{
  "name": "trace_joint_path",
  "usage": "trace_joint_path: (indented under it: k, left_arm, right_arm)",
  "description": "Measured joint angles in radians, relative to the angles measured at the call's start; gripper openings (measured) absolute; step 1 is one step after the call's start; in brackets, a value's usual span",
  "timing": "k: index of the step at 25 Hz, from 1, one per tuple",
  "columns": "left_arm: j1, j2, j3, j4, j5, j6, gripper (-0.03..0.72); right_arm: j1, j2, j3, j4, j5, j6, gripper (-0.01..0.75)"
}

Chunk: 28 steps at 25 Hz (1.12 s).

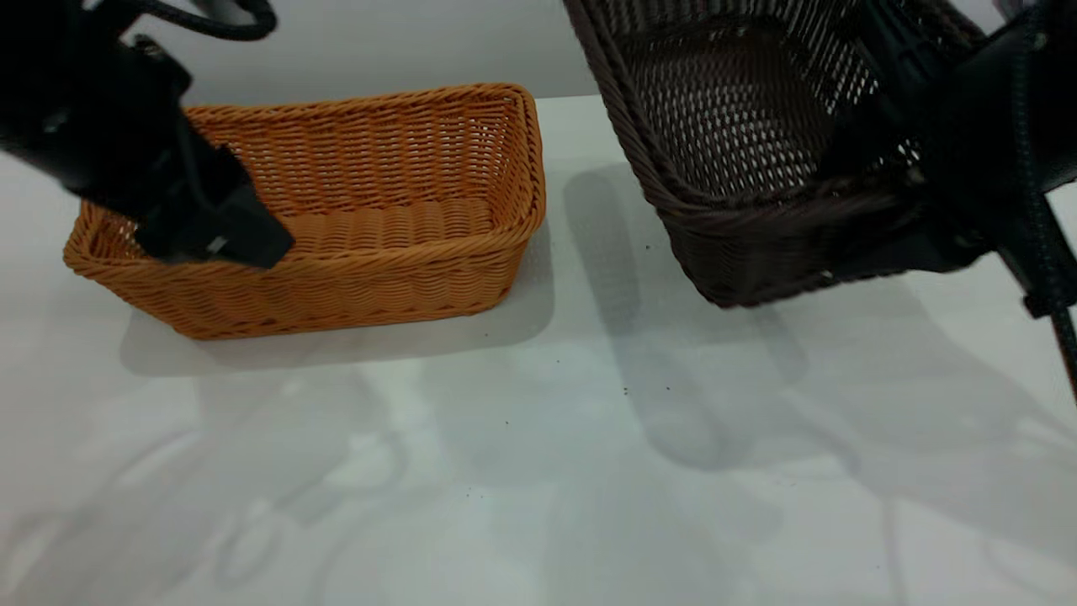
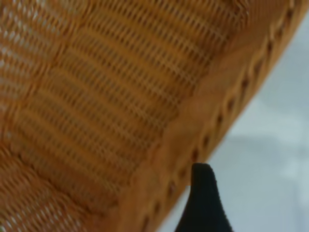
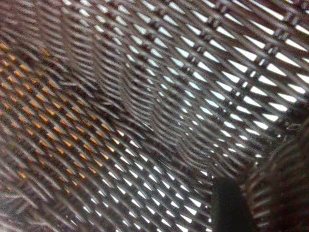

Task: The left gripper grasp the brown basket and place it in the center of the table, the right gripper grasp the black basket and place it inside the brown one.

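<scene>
I should next grab the brown basket with my left gripper by the braided rim of its long side [image 1: 374,252] [image 2: 231,104]. Then it can go in the center of the table.
The brown basket [image 1: 379,227] stands upright on the white table [image 1: 538,471], left of the middle. My left gripper [image 1: 227,240] hovers over its left end, open and empty. In the left wrist view one black finger [image 2: 203,198] shows just outside the braided rim [image 2: 193,140], with bare table beside it. My right gripper [image 1: 917,194] is shut on the right wall of the black basket [image 1: 740,126] and holds it tilted in the air, right of the brown basket. The right wrist view shows one finger [image 3: 229,205] inside the dark weave [image 3: 145,96]; the other finger is hidden.
The table's back edge runs behind the baskets, against a pale wall [image 1: 404,42]. The lifted basket's shadow [image 1: 673,362] lies on the table to the right of the brown basket. The right arm's braided cable [image 1: 1043,244] hangs at the far right.
</scene>
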Motion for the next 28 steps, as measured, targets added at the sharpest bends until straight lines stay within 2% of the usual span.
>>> trace_joint_path:
  k: [8, 12, 16, 24, 28]
  left_arm:
    - [0.0, 0.122, -0.137, 0.05, 0.069, 0.088, 0.459]
    - [0.0, 0.17, -0.164, 0.08, 0.094, 0.092, 0.459]
    - [0.0, 0.206, -0.164, 0.098, 0.139, 0.109, 0.459]
    - [0.0, 0.259, -0.164, 0.165, 0.046, 0.113, 0.457]
    - [0.0, 0.303, -0.164, 0.165, 0.0, 0.128, 0.423]
  right_arm:
    - [-0.112, 0.0, -0.083, -0.103, 0.156, -0.124, 0.299]
    - [-0.129, 0.0, -0.156, -0.153, 0.24, -0.127, 0.299]
    - [-0.129, 0.0, -0.222, -0.198, 0.25, -0.122, 0.299]
    - [-0.129, 0.001, -0.259, -0.203, 0.3, -0.116, 0.299]
    - [-0.129, 0.001, -0.259, -0.202, 0.302, -0.132, 0.299]
